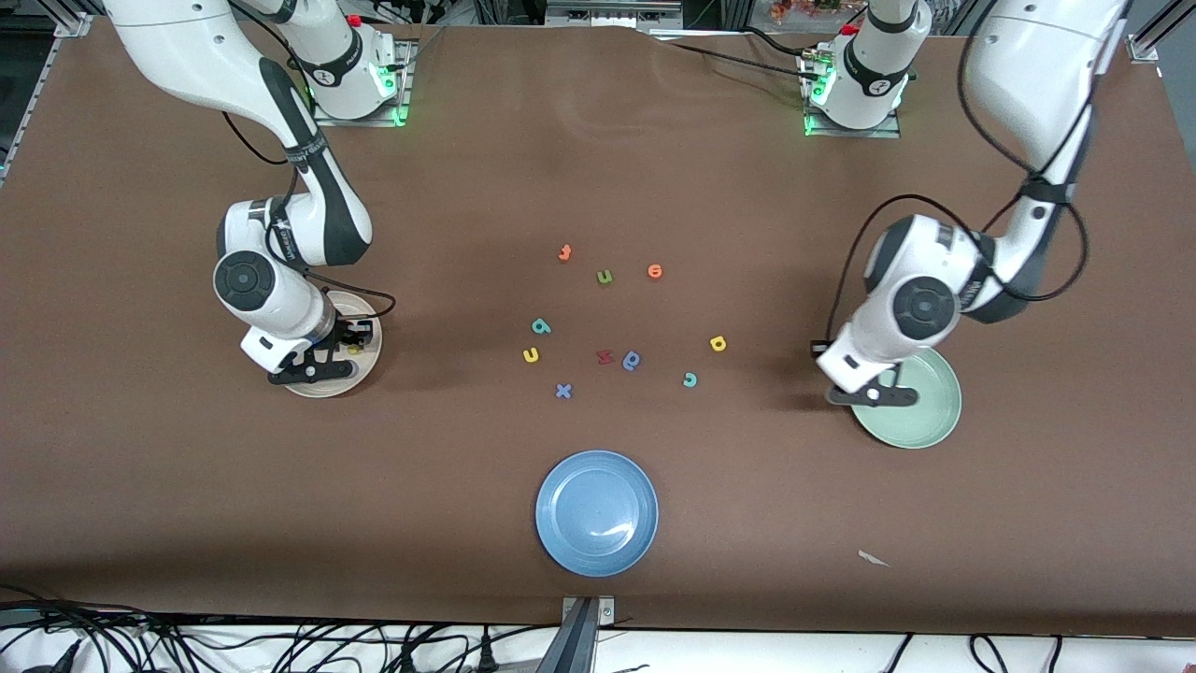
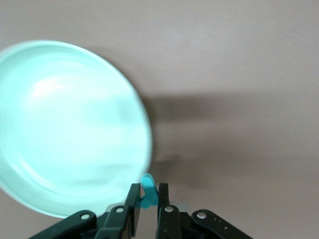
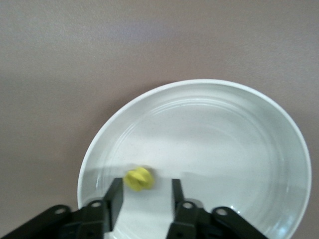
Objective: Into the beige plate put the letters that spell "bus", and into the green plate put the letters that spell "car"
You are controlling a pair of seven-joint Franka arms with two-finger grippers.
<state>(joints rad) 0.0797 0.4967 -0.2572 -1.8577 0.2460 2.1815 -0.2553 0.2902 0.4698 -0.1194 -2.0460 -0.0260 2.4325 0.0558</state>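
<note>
The teal letter (image 2: 147, 186) hangs at the green plate's rim (image 2: 126, 185) in the left wrist view. My left gripper should keep hold of the letter from here and move about 7 cm across, over the plate, and about 1 cm down before it lets go.
My left gripper (image 1: 893, 379) (image 2: 148, 197) hangs over the rim of the green plate (image 1: 925, 421) (image 2: 70, 129), shut on a small teal letter (image 2: 147, 186). My right gripper (image 1: 353, 338) (image 3: 146, 190) stands open low over the beige plate (image 1: 322, 385) (image 3: 224, 149). A yellow letter (image 1: 354, 350) (image 3: 139, 179) lies in that plate just off the fingertips, touching neither. On the table's middle lie the teal "b" (image 1: 541, 326), a yellow letter (image 1: 532, 354), the yellow "a" (image 1: 718, 343) and the teal "c" (image 1: 690, 379).
Other loose letters lie among them: two orange ones (image 1: 564, 251) (image 1: 655, 271), a green "u" (image 1: 605, 276), a red one (image 1: 605, 356), a blue rounded one (image 1: 633, 360) and a blue "x" (image 1: 563, 391). A blue plate (image 1: 596, 512) sits nearer the front camera.
</note>
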